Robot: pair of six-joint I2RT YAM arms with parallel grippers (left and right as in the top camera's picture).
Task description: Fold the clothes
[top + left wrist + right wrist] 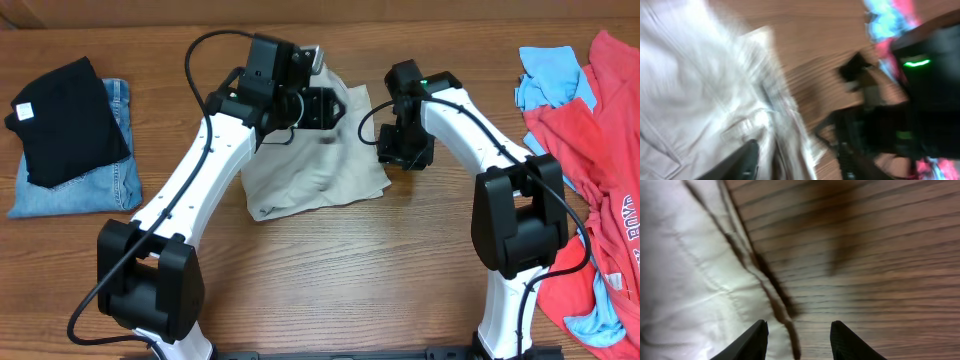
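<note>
My right gripper is to grab the seamed outer edge (382, 172) of the pale beige trousers (310, 165) next, to pull them across the table for folding.
The pale beige trousers (310, 165) lie folded into a rough square on the wooden table, at the middle back. My left gripper (330, 106) hovers over their upper right part. In the blurred left wrist view its fingers (796, 161) are apart, with the trousers' edge (715, 100) between and below them. My right gripper (404, 158) is just off the trousers' right edge. In the right wrist view it is open (800, 341), straddling the seamed edge of the fabric (690, 280), and holds nothing.
A black garment (65, 118) lies on folded blue jeans (80, 188) at the far left. A heap of red and light blue clothes (590, 130) fills the right side. Bare wood (340, 270) lies in front of the trousers.
</note>
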